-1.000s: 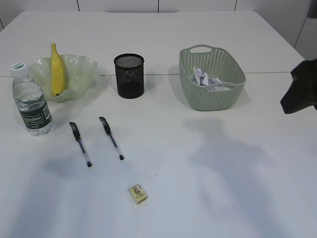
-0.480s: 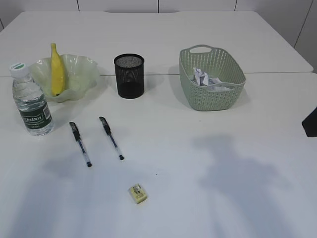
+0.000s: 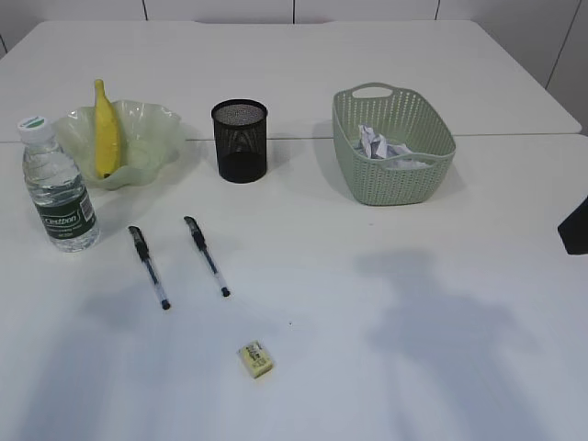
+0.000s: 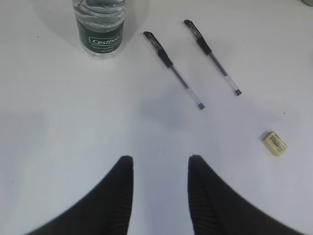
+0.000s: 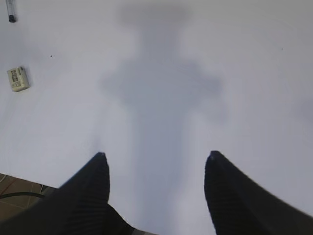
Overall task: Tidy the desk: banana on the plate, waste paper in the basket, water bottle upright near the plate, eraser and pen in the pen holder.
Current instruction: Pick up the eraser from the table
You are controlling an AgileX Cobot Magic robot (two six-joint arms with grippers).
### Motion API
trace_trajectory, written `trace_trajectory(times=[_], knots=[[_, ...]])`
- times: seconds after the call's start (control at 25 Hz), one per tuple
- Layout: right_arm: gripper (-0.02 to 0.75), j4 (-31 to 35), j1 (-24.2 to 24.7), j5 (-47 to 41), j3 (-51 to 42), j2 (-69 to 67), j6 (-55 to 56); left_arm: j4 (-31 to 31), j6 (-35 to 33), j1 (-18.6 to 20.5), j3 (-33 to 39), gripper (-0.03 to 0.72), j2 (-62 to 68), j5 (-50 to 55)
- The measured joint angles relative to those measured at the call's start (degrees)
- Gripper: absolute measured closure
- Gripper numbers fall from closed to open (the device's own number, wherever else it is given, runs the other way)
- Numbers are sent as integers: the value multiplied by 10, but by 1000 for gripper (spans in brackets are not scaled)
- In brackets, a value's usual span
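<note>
I should next grab the eraser with my right gripper by its long sides on either side of its printed side (image 3: 256, 359). Then I can drop the eraser into the pen holder (image 3: 240, 140).
A yellow banana (image 3: 105, 127) lies on the pale green wavy plate (image 3: 152, 138). The water bottle (image 3: 58, 186) (image 4: 100, 27) stands upright just left of the plate. Crumpled waste paper (image 3: 378, 145) sits inside the green basket (image 3: 395, 179). Two pens (image 3: 149, 266) (image 3: 206, 255) (image 4: 172, 68) (image 4: 212, 55) lie on the table below the black mesh pen holder (image 3: 240, 140). The cream eraser (image 3: 255, 358) (image 4: 274, 143) (image 5: 17, 79) lies nearer the front. My left gripper (image 4: 160, 159) hovers open and empty above bare table. My right gripper (image 5: 155, 156) is open and empty too; only a dark part of that arm (image 3: 575, 227) shows at the exterior view's right edge.
The white table (image 3: 423, 312) has a seam running across behind the plate and basket. Arm shadows fall on its front half. The table's near edge and floor show at the right wrist view's bottom left corner (image 5: 14, 188).
The right arm has pulled back to the right, from a large dark shape at the right edge to a small sliver. Its shadow shifted with it. The objects have not moved.
</note>
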State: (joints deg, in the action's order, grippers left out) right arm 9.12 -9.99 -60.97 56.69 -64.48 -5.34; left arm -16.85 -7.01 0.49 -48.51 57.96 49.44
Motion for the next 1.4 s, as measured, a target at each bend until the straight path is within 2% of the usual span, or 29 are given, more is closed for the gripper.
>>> trace_trajectory(times=[0.4,0.52,0.64,0.92,1.08,1.28,1.4], knots=[[283,51,0,9,0,-2,-2,1,0,0,0,286,0,-1],[283,107,0,14,0,-22,-30,-7,0,0,0,239,0,7],[282,150,-9,20,0,-44,-54,-11,0,0,0,226,0,21],[283,132,-81,24,18,-105,-29,-17,0,0,0,223,0,34],[283,112,-136,24,64,-171,3,-17,0,0,0,223,0,36],[288,55,-216,24,144,-262,53,-18,0,0,0,223,0,36],[288,41,-247,24,184,-314,67,-18,0,0,0,223,0,36]])
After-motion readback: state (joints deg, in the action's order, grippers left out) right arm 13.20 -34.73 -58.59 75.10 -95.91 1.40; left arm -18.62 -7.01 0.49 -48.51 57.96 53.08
